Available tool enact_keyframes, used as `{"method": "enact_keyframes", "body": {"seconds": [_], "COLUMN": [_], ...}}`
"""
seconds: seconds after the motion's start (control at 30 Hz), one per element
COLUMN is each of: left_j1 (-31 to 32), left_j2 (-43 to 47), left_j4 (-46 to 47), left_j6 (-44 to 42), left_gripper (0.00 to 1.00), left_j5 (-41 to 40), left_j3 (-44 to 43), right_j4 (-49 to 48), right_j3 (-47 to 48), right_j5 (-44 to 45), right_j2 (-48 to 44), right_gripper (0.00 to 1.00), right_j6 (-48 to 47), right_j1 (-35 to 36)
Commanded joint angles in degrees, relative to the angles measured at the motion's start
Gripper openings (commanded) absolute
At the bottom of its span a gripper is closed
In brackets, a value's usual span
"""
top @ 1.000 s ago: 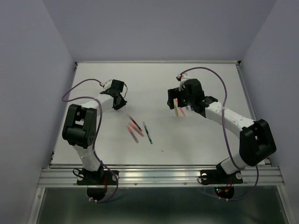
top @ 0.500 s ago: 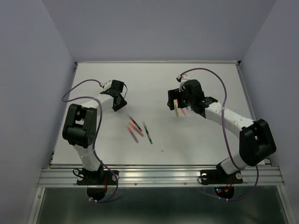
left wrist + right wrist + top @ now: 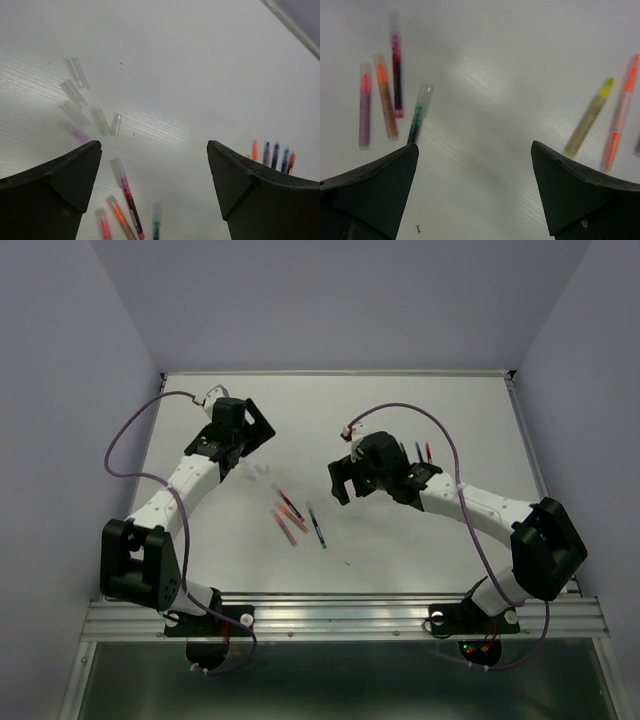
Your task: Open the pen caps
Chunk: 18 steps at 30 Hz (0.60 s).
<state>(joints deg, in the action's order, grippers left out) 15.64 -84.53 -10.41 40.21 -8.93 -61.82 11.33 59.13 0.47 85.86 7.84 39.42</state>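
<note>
The green pen's clear cap has to stay free for my left gripper to open. My right gripper should next grab the green pen by its dark body [image 3: 319, 530] [image 3: 415, 126].
Several capped pens lie together mid-table: a dark red one [image 3: 127, 197], an orange one [image 3: 385, 95], a pink one [image 3: 364, 105] and a green one [image 3: 419, 114], seen from above as a cluster [image 3: 290, 515]. Their clear pen caps [image 3: 394, 22] are still on. Several loose clear caps [image 3: 75, 92] lie left of them. Uncapped pens [image 3: 270, 155] lie to the right, among them a yellow one [image 3: 590, 117]. My left gripper [image 3: 154, 150] hovers open over the table, beyond the cluster [image 3: 250, 445]. My right gripper [image 3: 474, 147] is open and empty, just right of the green pen [image 3: 345, 485].
White tabletop [image 3: 330, 410] with a raised rim at the back and sides. Purple cables [image 3: 130, 440] loop from both arms. Three uncapped pens [image 3: 422, 451] show beside the right forearm. A small dark speck [image 3: 418, 229] lies on the table near my right gripper.
My left gripper has opened and pulled up and back from the loose caps. My right gripper has swung left, from the uncapped pens toward the capped cluster.
</note>
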Motion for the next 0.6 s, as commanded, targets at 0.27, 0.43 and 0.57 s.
{"method": "enact_keyframes", "body": {"seconds": [0.27, 0.43, 0.57], "left_j1": [-0.3, -0.3, -0.3], "left_j2": [17.4, 18.1, 17.8], "left_j4": [2.1, 1.6, 1.4], "left_j6": [-3.1, -3.0, -3.0], "left_gripper": [0.99, 0.99, 0.99], "left_j5": [-1.2, -1.4, -1.4], "left_j3": [5.4, 6.2, 6.5], "right_j4": [2.5, 2.6, 2.5], "right_j3": [3.4, 5.6, 7.0], "right_j5": [7.0, 8.8, 10.8], "right_j2": [11.5, 16.1, 18.5], "right_gripper": [1.00, 1.00, 1.00], "right_j6": [6.0, 6.8, 7.3], "right_j1": [13.7, 15.1, 16.2]}}
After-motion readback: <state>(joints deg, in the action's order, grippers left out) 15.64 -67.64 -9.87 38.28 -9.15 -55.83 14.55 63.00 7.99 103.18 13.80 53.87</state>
